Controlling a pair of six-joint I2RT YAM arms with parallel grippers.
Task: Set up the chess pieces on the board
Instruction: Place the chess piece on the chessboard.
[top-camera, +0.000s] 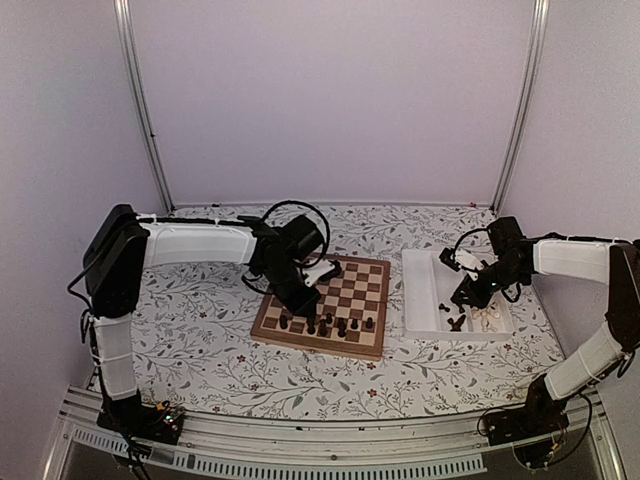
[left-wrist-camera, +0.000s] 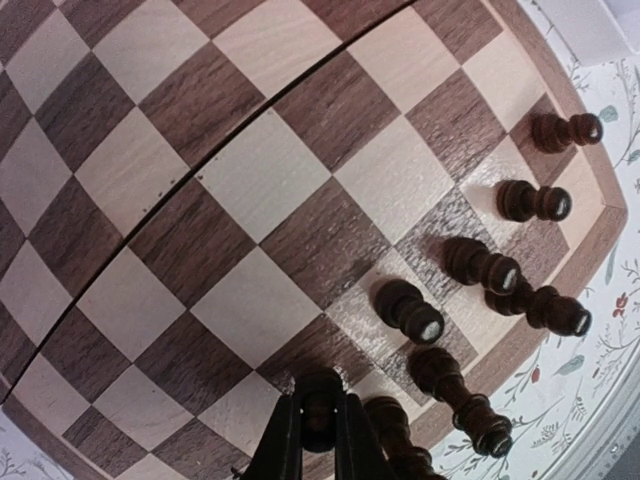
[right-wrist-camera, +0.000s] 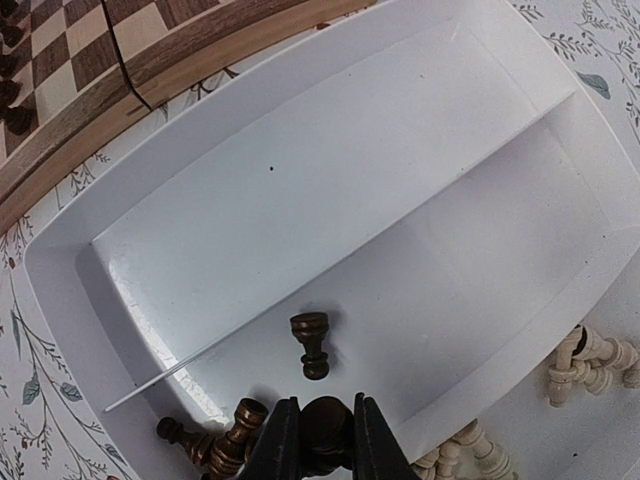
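Observation:
My left gripper has the dark pawn upright on its square, with the dark pieces beside the pawn. The pawn would stay standing, so my left gripper should open now.
The board (top-camera: 352, 288) lies mid-table. Several dark pieces (top-camera: 327, 324) stand along its near edge, and they also show in the left wrist view (left-wrist-camera: 408, 309). My left gripper (top-camera: 303, 303) is low over the board's near left part. In its wrist view the left gripper (left-wrist-camera: 320, 420) is shut on a dark pawn (left-wrist-camera: 319, 412) set on a square. My right gripper (top-camera: 463, 300) is down in the white tray (top-camera: 420, 290). In its wrist view the right gripper (right-wrist-camera: 322, 430) is shut on a dark piece (right-wrist-camera: 325, 425). A dark pawn (right-wrist-camera: 312, 345) lies just ahead of it.
The tray (right-wrist-camera: 300, 180) has a long divider. More dark pieces (right-wrist-camera: 215, 440) lie at its near left, and cream pieces (right-wrist-camera: 590, 365) in the compartment to the right. The board's side edge shows at the top left. A floral cloth (top-camera: 200, 340) covers the table.

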